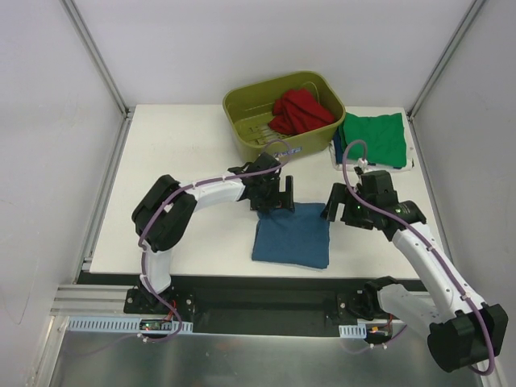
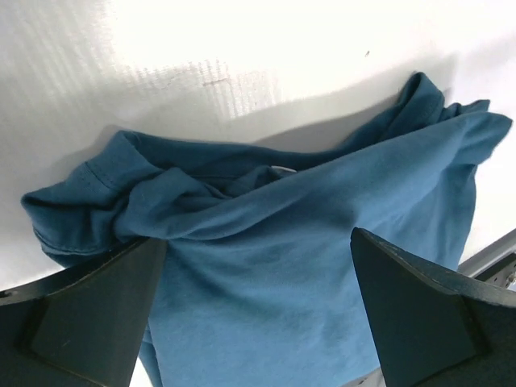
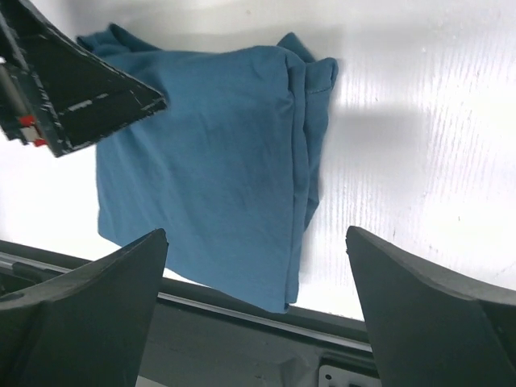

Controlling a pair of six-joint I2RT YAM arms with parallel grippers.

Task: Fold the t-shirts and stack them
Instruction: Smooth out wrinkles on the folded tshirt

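The right gripper grabs the folded teal-blue t-shirt's layers together at its right edge next, to stack it on the green t-shirt.
A folded teal-blue t-shirt lies near the table's front edge; it also shows in the left wrist view and the right wrist view. My left gripper is open and empty, hovering over the shirt's far edge. My right gripper is open and empty, just right of the shirt. A green t-shirt lies folded at the back right. A red t-shirt sits crumpled in the olive tub.
The olive tub stands at the back centre. A white tray lies under the green shirt at the back right. The table's front edge runs just below the teal shirt. Metal frame posts stand at the back corners.
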